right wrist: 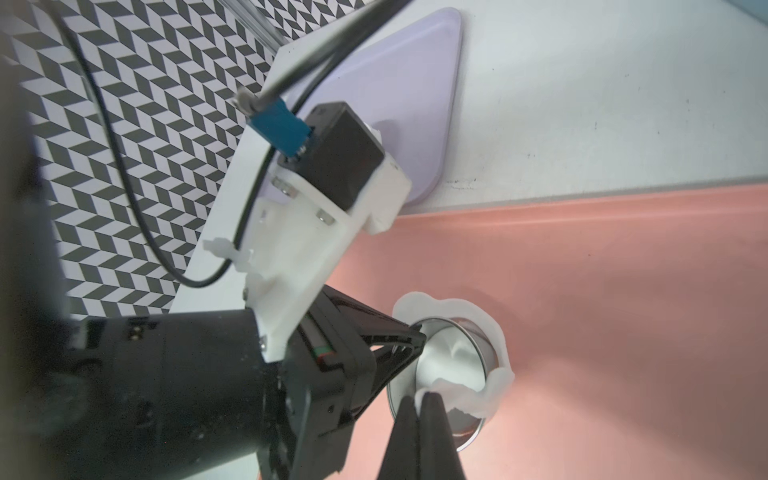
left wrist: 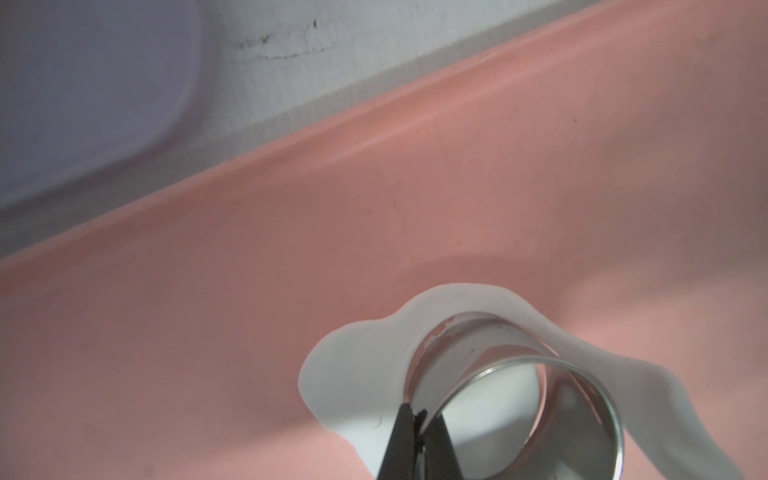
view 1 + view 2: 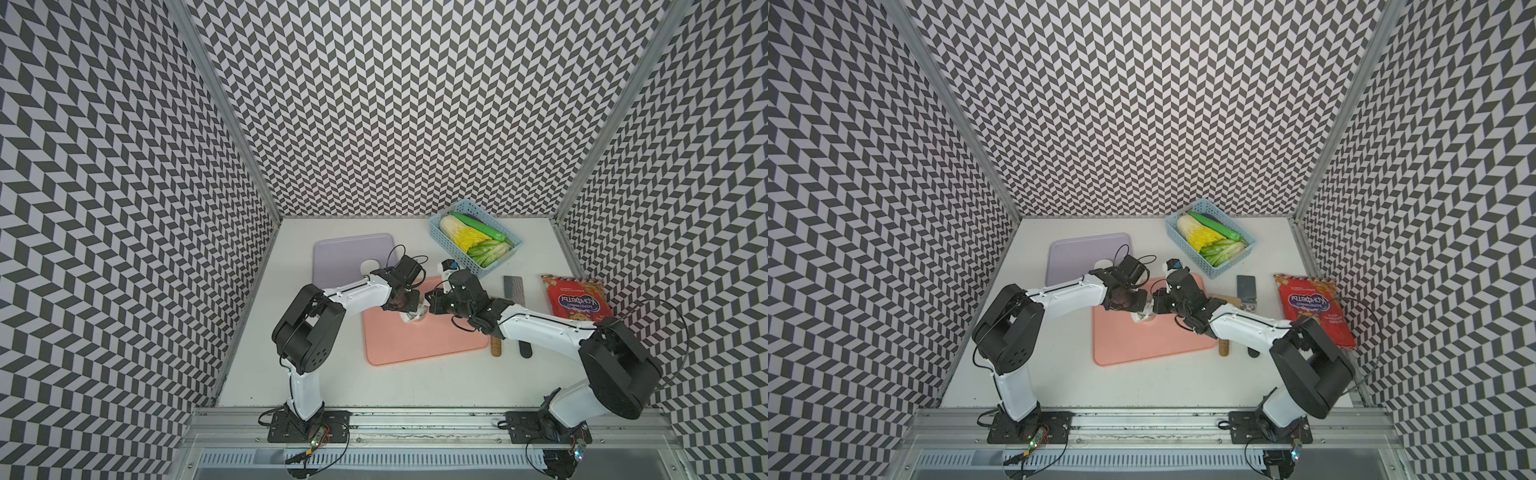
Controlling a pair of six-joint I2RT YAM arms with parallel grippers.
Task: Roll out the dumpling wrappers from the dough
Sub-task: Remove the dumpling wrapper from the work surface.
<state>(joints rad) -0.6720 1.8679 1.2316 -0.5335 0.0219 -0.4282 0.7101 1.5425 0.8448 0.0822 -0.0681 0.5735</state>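
Observation:
The cup's foot rests on the flat pink board, ringed by dough, so my left gripper opens now.
Over the pink board my two grippers meet at a small metal ring cup, which is tilted. A ragged collar of white dough hangs round the cup's wall. My left gripper is shut on the cup's rim. My right gripper is shut on the dough's edge at the cup's mouth. In both top views cup and dough show only partly under the wrists. One round white dumpling wrapper lies on the lilac tray.
A blue basket of vegetables stands at the back right. A grey grater and a red snack bag lie to the right. A wooden handle end and a black handle stick out under my right arm.

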